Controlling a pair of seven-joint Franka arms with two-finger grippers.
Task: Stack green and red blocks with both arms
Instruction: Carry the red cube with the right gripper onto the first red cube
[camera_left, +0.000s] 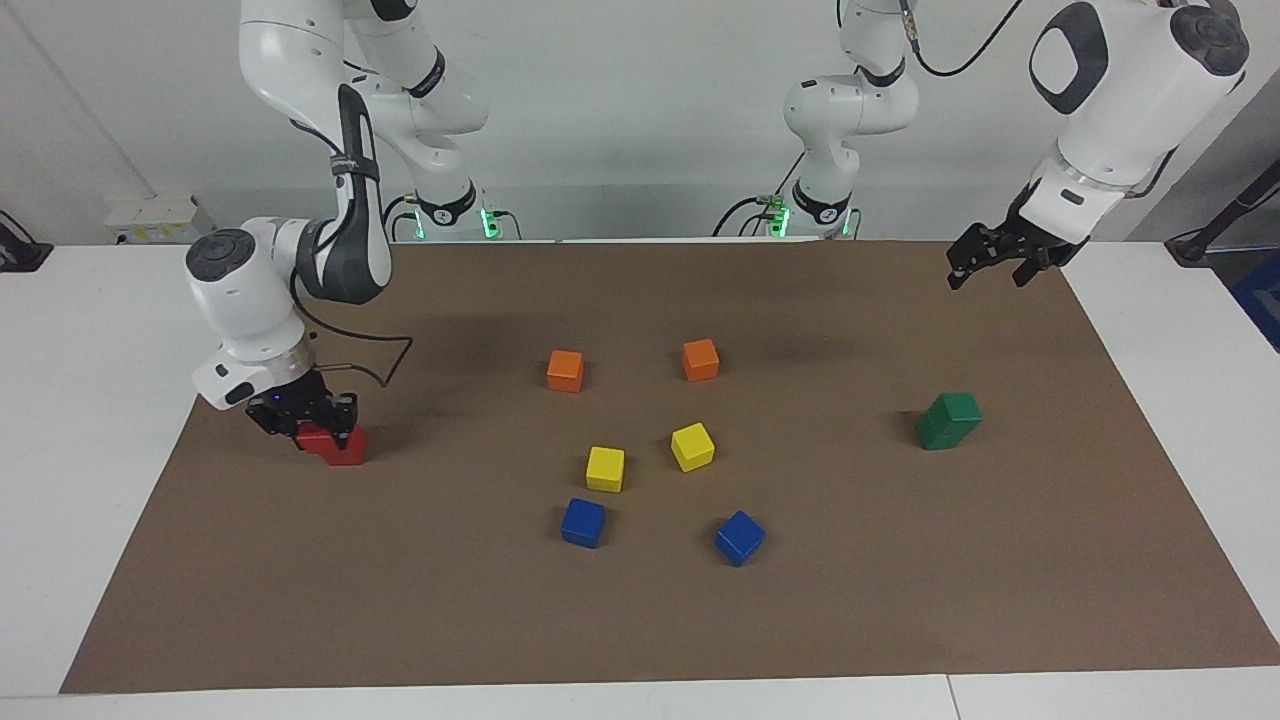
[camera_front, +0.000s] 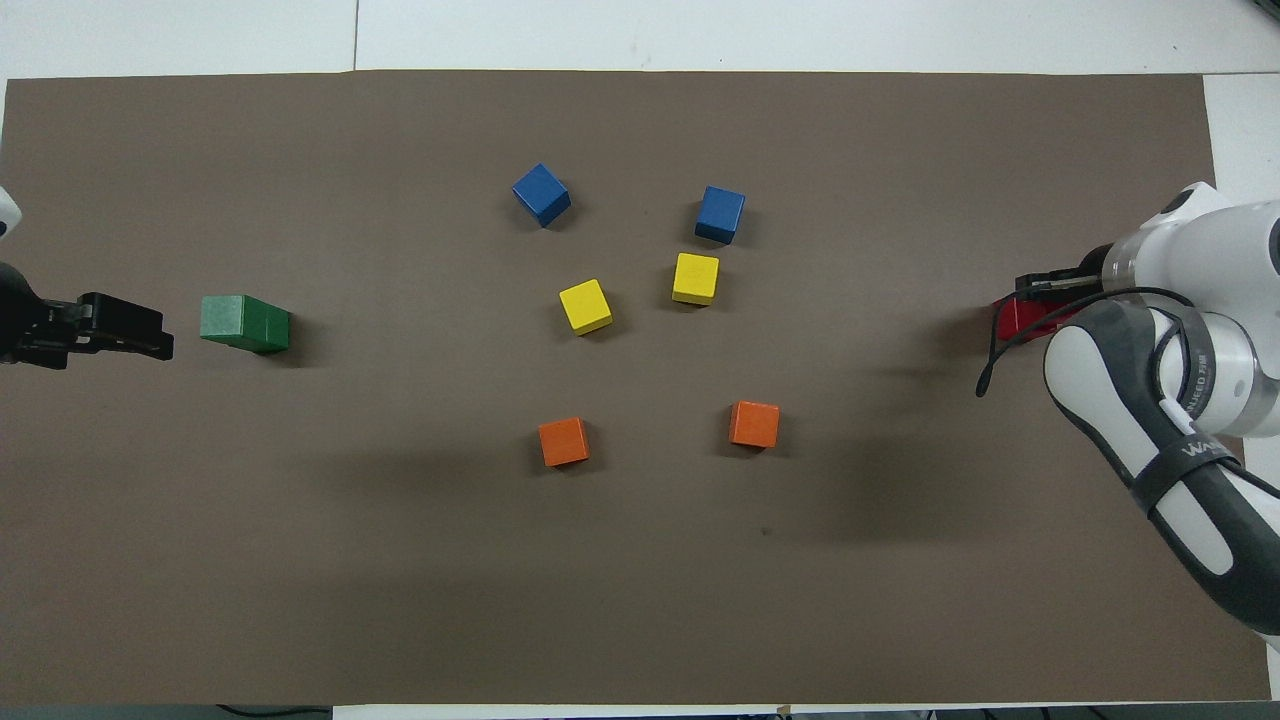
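My right gripper should open now, because the red block is low over the second red block and would stay standing.
Two dark green blocks (camera_left: 948, 420) stand stacked one on the other toward the left arm's end of the mat; the stack also shows in the overhead view (camera_front: 245, 323). My left gripper (camera_left: 990, 270) is open and empty, raised in the air over the mat's edge beside the green stack (camera_front: 158, 333). My right gripper (camera_left: 315, 425) is low at the right arm's end of the mat. It is shut on a red block (camera_left: 318, 436) that sits on or just above the second red block (camera_left: 348, 450). In the overhead view the arm hides most of the red blocks (camera_front: 1015, 318).
In the middle of the brown mat (camera_left: 640, 620) lie two orange cubes (camera_left: 565, 370) (camera_left: 700, 360), two yellow cubes (camera_left: 605, 468) (camera_left: 692, 446) and two blue cubes (camera_left: 583, 522) (camera_left: 740, 537). White table surrounds the mat.
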